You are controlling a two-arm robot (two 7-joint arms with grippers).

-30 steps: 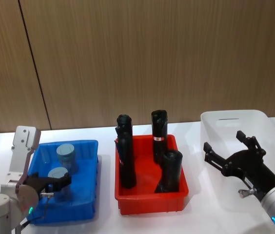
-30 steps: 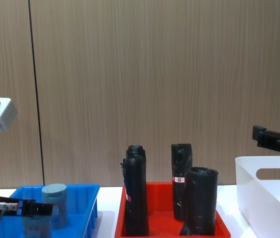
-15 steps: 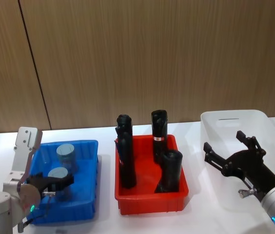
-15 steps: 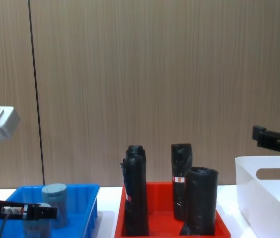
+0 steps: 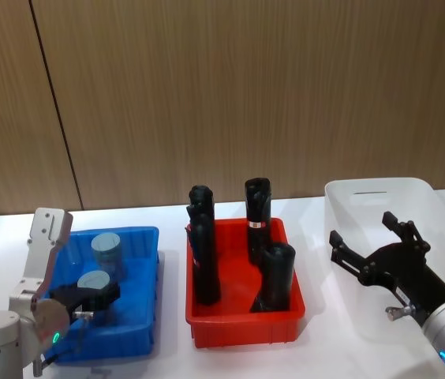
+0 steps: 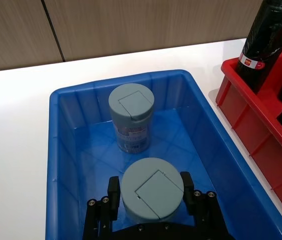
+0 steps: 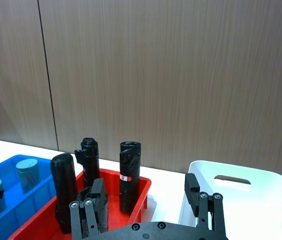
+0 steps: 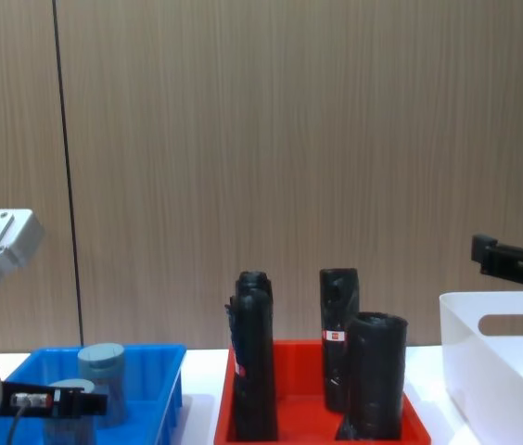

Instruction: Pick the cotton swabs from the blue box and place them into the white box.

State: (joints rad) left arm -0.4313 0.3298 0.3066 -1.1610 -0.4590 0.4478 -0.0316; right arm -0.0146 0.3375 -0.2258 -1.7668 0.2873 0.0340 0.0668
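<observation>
The near cotton swabs tub has to come over to the white box (image 8: pixel 503 371), so the left gripper should grab it by its grey-blue lid (image 8: pixel 73 384) next.
Two cotton swabs tubs stand in the blue box (image 5: pixel 140 231): a near one (image 5: pixel 94 279) (image 6: pixel 152 189) and a far one (image 5: pixel 106 246) (image 6: pixel 131 105). My left gripper (image 5: pixel 88 297) (image 6: pixel 151 194) is low inside the box, closing, with a finger close on each side of the near tub just below its grey-blue lid. My right gripper (image 5: pixel 362 229) (image 7: pixel 143 195) hangs open and empty in front of the white box (image 5: pixel 364 187) at the right. In the chest view the far tub (image 8: pixel 102 357) rises above the blue box wall (image 8: pixel 150 350).
A red tray (image 5: pixel 242 328) with several tall black rolls (image 5: pixel 258 207) stands between the blue box and the white box (image 8: pixel 484 371). A wooden wall closes the back of the white table.
My left arm has shifted slightly forward and down, bringing its fingers lower around the near tub. The right arm and both tubs have not moved.
</observation>
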